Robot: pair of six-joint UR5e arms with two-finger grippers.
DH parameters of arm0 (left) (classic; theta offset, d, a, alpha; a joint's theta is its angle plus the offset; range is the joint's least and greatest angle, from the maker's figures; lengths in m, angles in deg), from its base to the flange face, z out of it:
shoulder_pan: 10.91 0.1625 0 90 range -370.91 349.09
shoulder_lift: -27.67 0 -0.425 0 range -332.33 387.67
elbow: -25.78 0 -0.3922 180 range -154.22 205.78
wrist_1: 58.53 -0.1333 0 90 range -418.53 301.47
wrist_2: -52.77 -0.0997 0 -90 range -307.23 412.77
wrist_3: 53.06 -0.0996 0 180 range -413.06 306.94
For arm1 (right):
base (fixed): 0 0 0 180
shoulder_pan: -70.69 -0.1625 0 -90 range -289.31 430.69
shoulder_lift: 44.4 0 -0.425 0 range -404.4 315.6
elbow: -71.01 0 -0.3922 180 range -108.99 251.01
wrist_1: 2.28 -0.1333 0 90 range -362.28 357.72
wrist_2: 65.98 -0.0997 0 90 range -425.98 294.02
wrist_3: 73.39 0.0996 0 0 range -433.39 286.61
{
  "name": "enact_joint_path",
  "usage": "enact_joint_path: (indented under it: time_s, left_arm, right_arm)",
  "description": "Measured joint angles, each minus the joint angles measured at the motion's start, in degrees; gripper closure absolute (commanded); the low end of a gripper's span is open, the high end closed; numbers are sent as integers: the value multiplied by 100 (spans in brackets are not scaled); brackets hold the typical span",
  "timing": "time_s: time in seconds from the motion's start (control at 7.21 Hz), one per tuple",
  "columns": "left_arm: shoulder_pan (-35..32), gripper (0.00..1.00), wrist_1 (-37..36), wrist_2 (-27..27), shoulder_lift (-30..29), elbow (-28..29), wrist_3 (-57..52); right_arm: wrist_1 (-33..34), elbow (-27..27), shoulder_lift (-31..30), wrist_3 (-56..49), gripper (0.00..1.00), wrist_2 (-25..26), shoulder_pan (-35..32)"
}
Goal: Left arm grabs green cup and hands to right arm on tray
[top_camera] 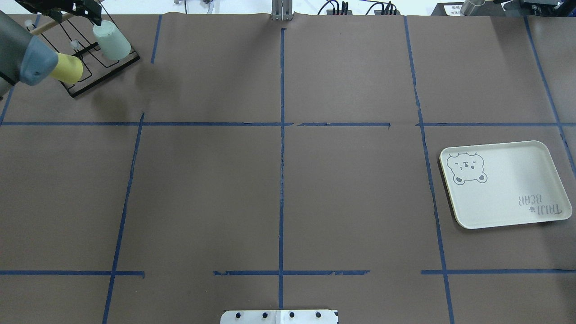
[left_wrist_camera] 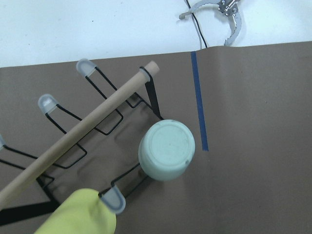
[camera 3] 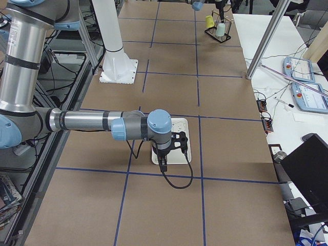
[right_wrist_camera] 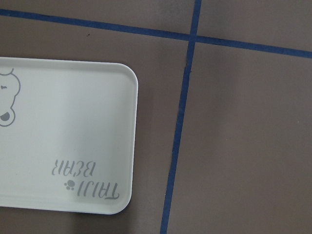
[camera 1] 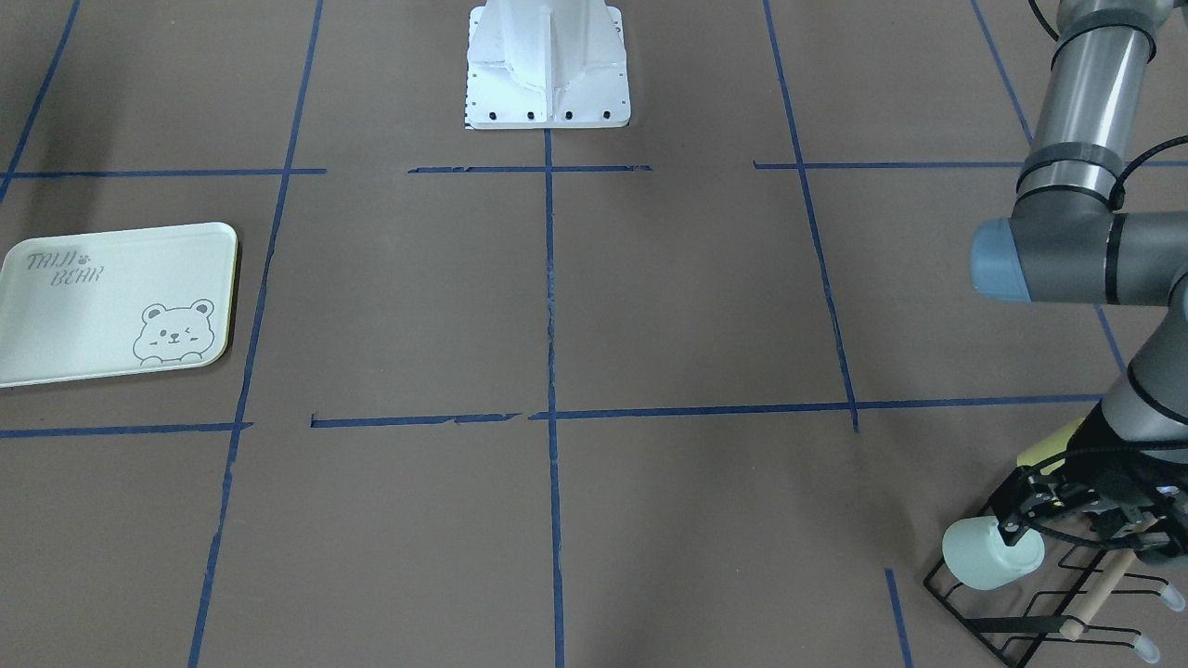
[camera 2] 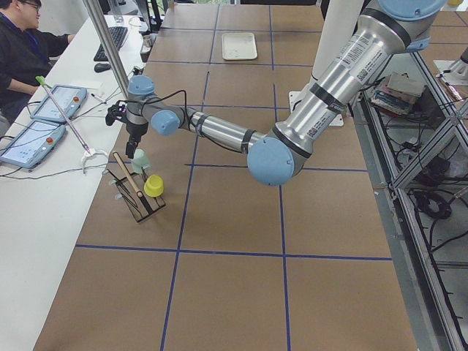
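Note:
The green cup needs to be handed to the right arm, so my left gripper will grab it by its base end (camera 1: 977,555) (left_wrist_camera: 166,145).
The green cup (camera 1: 991,554) hangs tilted on a prong of a black wire rack (camera 1: 965,594) at the table's far corner on the robot's left. It also shows in the overhead view (top_camera: 112,41) and, base towards the camera, in the left wrist view (left_wrist_camera: 166,150). My left gripper (camera 1: 1077,531) hovers over the rack with its jaws wide apart; one fingertip (camera 1: 1008,531) is at the cup's side. The tray (camera 1: 83,306) lies flat and bare on the robot's right (top_camera: 508,180). My right gripper (camera 3: 163,163) hangs open over the tray.
A yellow cup (top_camera: 67,68) hangs on the same rack beside the green one. A wooden rod (left_wrist_camera: 83,129) runs along the rack's top. A white stand is at the middle of the table's near edge. An operator (camera 2: 22,44) sits at a side desk with tablets.

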Motion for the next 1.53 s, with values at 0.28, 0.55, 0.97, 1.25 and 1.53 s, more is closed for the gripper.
enact_joint_path:
  time_s: [0.28,0.55,0.97,1.25,1.53]
  left_arm:
    - [133,0,229,-103,-158,396,103]
    - [240,0,354,-115,-175,568,137]
    - [312,48,369,-116,-158,655,145]
    - [312,59,365,-114,-148,646,151]
    - [240,62,324,-74,-132,514,147]
  right_arm:
    - [0,-2,0,-2,0,-1,0]
    - [4,-5,0,-5,0,0,0]
    - [4,-6,0,-5,0,5,0]
    - [1,-6,0,-3,0,0,0]
    - [0,-1,0,2,0,-3,0]
